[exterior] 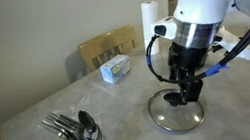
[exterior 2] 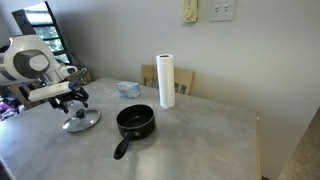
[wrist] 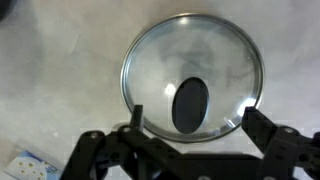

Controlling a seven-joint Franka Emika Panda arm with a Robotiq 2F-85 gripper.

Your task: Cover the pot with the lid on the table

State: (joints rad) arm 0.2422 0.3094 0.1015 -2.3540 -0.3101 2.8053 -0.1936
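My gripper's fingers are above the black knob (exterior: 174, 99) (wrist: 190, 105) in an exterior view, so it isn't time to close yet. My gripper needs to move down first and then close on the knob.
The glass lid (exterior: 176, 114) with a metal rim and black knob lies flat on the table (exterior: 120, 101). It also shows in an exterior view (exterior 2: 82, 121) and fills the wrist view (wrist: 192, 78). My gripper (exterior: 183, 96) hangs right over the lid, open, its fingers (wrist: 194, 118) on either side of the black knob (wrist: 190, 105), apart from it. The black pot (exterior 2: 135, 122) with its long handle stands on the table (exterior 2: 200, 140), open-topped, some way from the lid.
A glass jar of cutlery (exterior: 79, 138) stands near the table's front. A small blue-white box (exterior: 117, 69) lies by the wooden chair (exterior: 108, 48). A paper towel roll (exterior 2: 166, 80) stands behind the pot.
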